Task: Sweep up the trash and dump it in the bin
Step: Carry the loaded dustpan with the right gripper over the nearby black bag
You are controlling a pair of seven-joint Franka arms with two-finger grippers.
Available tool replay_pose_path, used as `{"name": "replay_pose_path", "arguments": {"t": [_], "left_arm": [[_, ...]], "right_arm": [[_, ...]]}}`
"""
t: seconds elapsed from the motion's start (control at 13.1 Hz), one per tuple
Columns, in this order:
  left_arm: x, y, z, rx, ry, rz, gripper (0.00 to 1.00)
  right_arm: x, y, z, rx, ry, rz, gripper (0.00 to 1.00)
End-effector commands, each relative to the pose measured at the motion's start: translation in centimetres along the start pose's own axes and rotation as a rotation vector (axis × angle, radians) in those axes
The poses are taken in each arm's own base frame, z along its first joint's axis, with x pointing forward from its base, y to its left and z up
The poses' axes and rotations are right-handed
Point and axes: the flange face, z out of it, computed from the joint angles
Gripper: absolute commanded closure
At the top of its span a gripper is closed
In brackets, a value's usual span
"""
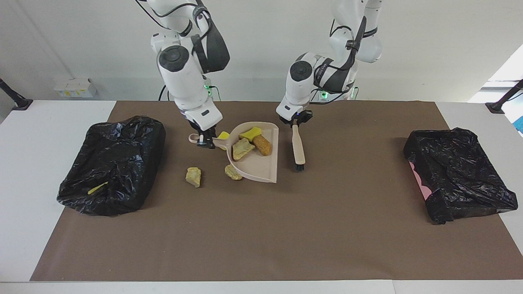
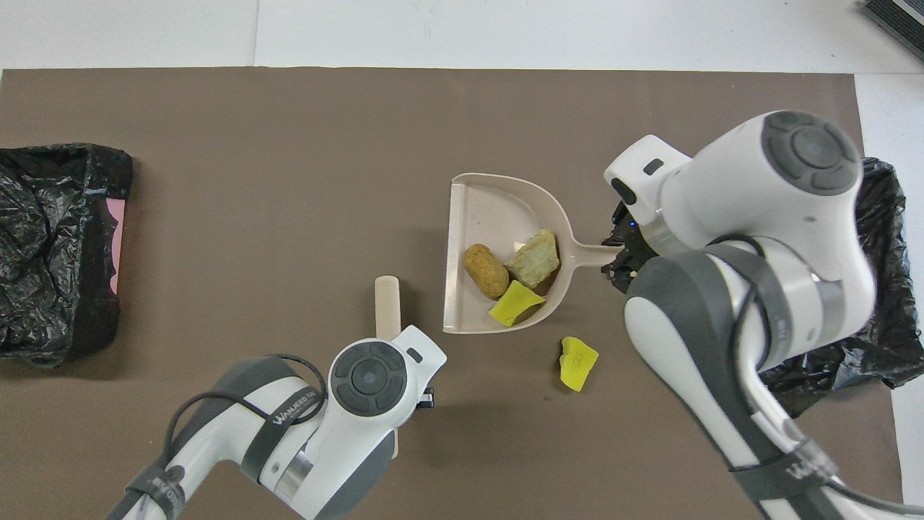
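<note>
The brush head (image 2: 387,308) is still too far out over the brown mat, so it's too early to open the left gripper. I should move the brush about 11 cm back toward my base first, then let go of it.
My right gripper (image 1: 204,142) (image 2: 621,254) is shut on the handle of the beige dustpan (image 1: 261,171) (image 2: 498,209), which it holds up over the mat. In the pan lie three pieces of trash: a yellow sponge bit (image 1: 250,133) (image 2: 516,303), a beige chunk (image 1: 242,148) (image 2: 535,258) and an orange-brown piece (image 1: 262,145) (image 2: 486,271). On the mat lie two beige chunks (image 1: 193,176) (image 1: 233,173) and a yellow sponge bit (image 1: 223,135) (image 2: 577,361). My left gripper (image 1: 295,121) is shut on the brush (image 1: 298,147) (image 2: 387,303), beside the pan.
The black-lined bin (image 1: 112,163) (image 2: 884,238) sits at the right arm's end of the mat, with a yellow bit (image 1: 97,188) in it. A second black-lined bin (image 1: 457,171) (image 2: 58,245) sits at the left arm's end.
</note>
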Motion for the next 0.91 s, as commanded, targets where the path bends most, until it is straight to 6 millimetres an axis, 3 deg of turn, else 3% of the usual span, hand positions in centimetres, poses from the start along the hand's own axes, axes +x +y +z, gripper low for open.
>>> {"name": "replay_pose_path", "arguments": {"t": [0.0,0.08,0.23,0.53,0.84], "left_arm": [[-5.3,1.0,0.1,-0.052,0.012,-0.016,1.00],[-6.7,1.3,0.3,-0.050,0.011,-0.008,1.00],[-8.3,1.9,0.5,-0.091,-0.039,-0.025,1.00],[-9.0,2.3,0.6,-0.114,-0.059,-0.052,1.00],[-9.3,3.2,1.5,-0.113,-0.051,-0.049,0.99]], "right_arm": [[-6.7,1.0,-2.8,0.020,0.033,-0.065,1.00],[-9.2,1.4,-4.2,0.018,0.025,-0.090,1.00],[-14.9,1.7,-5.0,0.029,0.022,-0.089,1.00],[-27.9,1.2,-6.2,0.020,-0.105,-0.131,1.00],[-35.8,1.1,-7.9,-0.036,-0.335,-0.212,1.00]]}}
